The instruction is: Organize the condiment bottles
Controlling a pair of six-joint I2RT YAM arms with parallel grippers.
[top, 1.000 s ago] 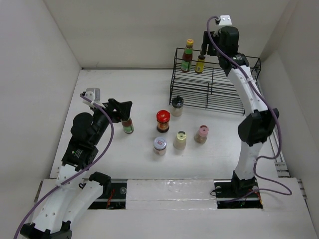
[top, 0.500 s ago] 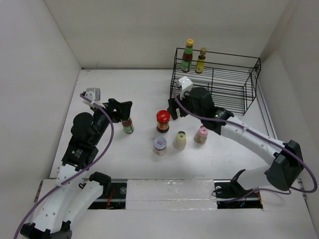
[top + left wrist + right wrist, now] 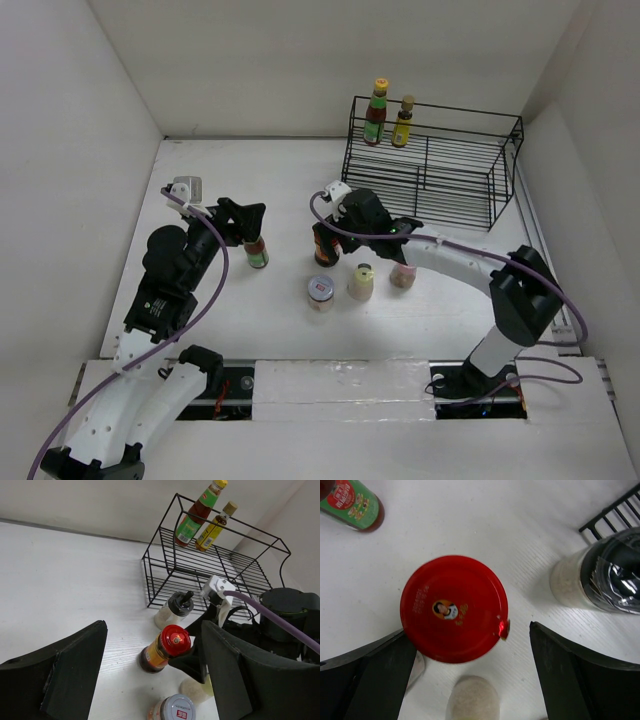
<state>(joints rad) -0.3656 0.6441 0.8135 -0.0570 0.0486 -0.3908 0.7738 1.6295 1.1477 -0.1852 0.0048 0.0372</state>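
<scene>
My right gripper grabs the red-lidded jar by its red lid next, since the jar's base stays free to stand on the rack.
My right gripper hangs open directly over the red-lidded jar, one finger on each side of the lid, with a gap on the right. From above, the gripper covers most of that jar. Close by stand the grey-capped shaker, the cream shaker, the silver-lidded jar and the pink-capped shaker. My left gripper is open and empty, just behind a green-labelled bottle. A yellow-capped and a tan-capped sauce bottle stand on the rack's top.
The black wire rack stands at the back right, against the right wall. White walls close in the table on the left, back and right. The right arm stretches across the table's middle, from its base to the jar.
My right arm has swung from the rack's top down to the red-lidded jar, and its jaws have spread wider. The left arm has stayed still.
</scene>
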